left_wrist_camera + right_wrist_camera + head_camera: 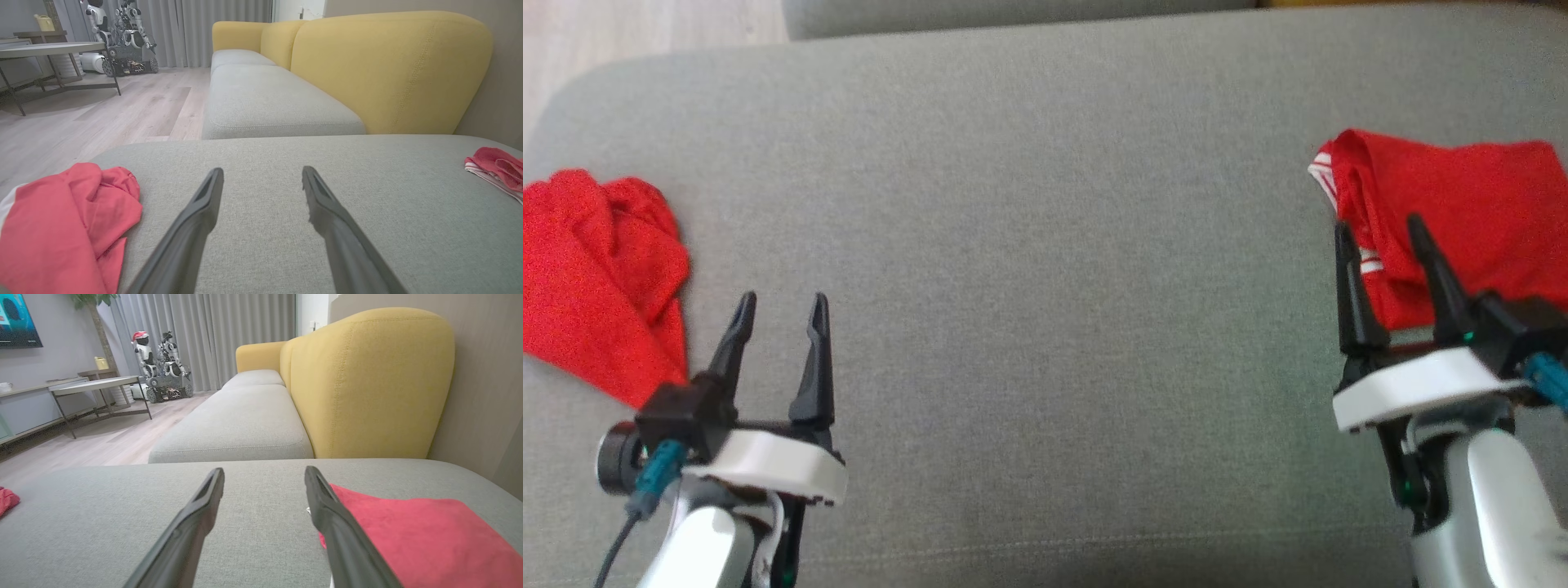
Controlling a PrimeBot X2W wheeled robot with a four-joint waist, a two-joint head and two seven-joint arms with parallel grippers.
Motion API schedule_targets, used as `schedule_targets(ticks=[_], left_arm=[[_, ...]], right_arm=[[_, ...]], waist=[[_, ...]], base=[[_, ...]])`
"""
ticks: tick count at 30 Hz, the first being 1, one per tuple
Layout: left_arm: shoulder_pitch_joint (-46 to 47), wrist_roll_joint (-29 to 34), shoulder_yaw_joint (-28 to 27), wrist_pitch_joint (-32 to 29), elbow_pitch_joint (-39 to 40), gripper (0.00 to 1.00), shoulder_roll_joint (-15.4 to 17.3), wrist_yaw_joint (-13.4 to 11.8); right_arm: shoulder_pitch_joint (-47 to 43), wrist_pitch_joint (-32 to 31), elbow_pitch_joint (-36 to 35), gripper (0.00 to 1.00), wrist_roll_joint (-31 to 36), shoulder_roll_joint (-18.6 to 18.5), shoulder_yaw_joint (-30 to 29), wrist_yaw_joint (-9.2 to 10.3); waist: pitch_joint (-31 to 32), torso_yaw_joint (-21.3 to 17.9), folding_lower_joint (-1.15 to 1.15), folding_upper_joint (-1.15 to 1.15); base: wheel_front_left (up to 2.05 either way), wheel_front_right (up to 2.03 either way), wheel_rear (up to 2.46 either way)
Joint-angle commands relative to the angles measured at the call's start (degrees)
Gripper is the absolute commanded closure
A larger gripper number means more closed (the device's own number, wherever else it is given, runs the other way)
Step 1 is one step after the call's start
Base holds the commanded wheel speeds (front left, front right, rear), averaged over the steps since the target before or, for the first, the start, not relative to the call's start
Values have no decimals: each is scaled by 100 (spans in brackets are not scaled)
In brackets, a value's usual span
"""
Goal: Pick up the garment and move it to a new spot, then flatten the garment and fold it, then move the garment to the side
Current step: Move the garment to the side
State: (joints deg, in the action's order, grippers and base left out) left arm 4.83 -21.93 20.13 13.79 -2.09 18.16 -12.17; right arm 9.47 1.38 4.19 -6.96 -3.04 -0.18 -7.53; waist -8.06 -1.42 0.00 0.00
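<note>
My left gripper will move the crumpled red garment next, so it will grab the garment by its bunched fold (642,217) (113,191).
A crumpled red garment (596,269) lies at the left end of the grey cushion (1045,245); it also shows as a heap (61,228) low left in the left wrist view. My left gripper (782,300) is open and empty just right of it, over bare cushion (262,171). A second red garment (1462,220), folded flat with white stripes at its edge, lies at the right end. My right gripper (1379,224) stands open at that garment's left edge. In the right wrist view the open fingers (264,470) hold nothing, and the folded cloth (412,535) lies to their right.
Beyond the cushion stands a yellow sofa back (388,69) with more grey seats (269,98). Wooden floor (81,118) lies off the cushion's far left, with a low table (49,51) and another robot (159,367) by the curtains.
</note>
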Motion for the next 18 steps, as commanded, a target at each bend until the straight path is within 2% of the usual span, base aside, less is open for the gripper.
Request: schedule_targets(ticks=[1, 18], left_arm=[[125, 0, -195, 79, 147, 0, 164, -28], [-336, 13, -1, -14, 88, 0, 229, -102]], right_arm=[[21, -35, -271, 0, -3, 13, 143, 4], [-800, -396, -607, 0, 52, 15, 140, 4]], waist=[[150, 68, 0, 0], [850, 129, 0, 0]], base=[[0, 0, 0], [0, 0, 0]])
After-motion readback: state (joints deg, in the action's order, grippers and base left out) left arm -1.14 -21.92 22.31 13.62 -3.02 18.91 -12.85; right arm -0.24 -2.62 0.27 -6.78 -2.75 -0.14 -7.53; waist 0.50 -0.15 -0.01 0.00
